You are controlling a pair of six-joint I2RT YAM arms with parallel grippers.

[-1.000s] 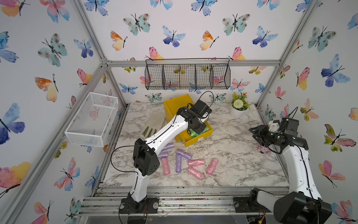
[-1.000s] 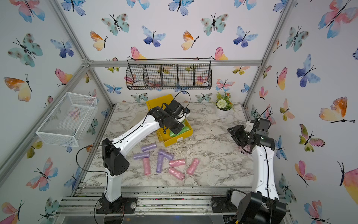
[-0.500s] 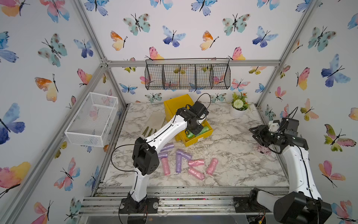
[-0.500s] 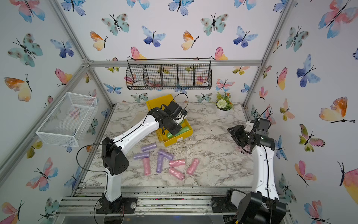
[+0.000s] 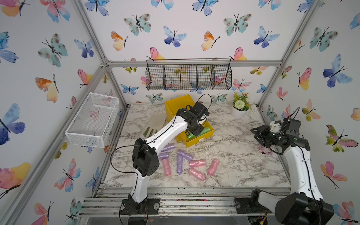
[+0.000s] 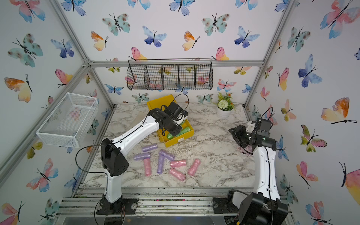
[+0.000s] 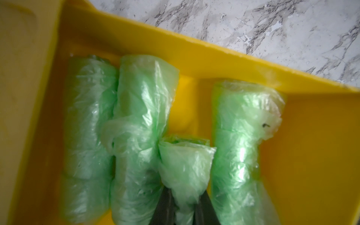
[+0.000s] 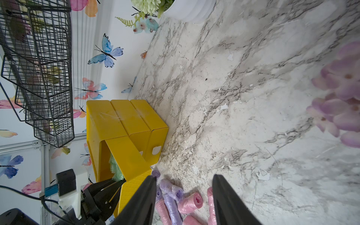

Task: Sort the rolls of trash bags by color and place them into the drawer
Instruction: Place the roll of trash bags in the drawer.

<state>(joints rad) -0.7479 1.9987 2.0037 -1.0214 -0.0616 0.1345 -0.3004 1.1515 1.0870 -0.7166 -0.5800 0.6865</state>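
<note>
I will release the green roll with my left gripper, because the held green roll (image 7: 186,165) lies between neighbouring rolls at their level inside the yellow drawer (image 7: 187,110).
The yellow drawer (image 5: 196,141) stands pulled out on the marble table. My left gripper (image 5: 195,132) reaches down into it, shut on a green roll (image 7: 185,167). The dark fingertips (image 7: 167,202) pinch that roll's end. Three more green rolls (image 7: 140,126) lie side by side on the drawer floor, inside the rim (image 7: 194,52). Several purple rolls (image 5: 179,163) and several pink rolls (image 5: 196,163) lie loose in front of the drawer. My right gripper (image 5: 257,135) hovers open at the table's right side, holding nothing. In its wrist view the right gripper (image 8: 184,181) frames those loose rolls (image 8: 190,200) from afar.
The yellow cabinet (image 5: 179,105) stands behind the drawer, with a cream glove (image 5: 153,126) to its left. A potted plant (image 5: 240,109) sits at the back right and a purple flower (image 5: 265,151) under my right arm. A black wire basket (image 5: 188,75) and a white one (image 5: 93,120) hang on the walls.
My left gripper has sunk a little lower into the drawer with the green roll in it. The right arm has stayed where it was.
</note>
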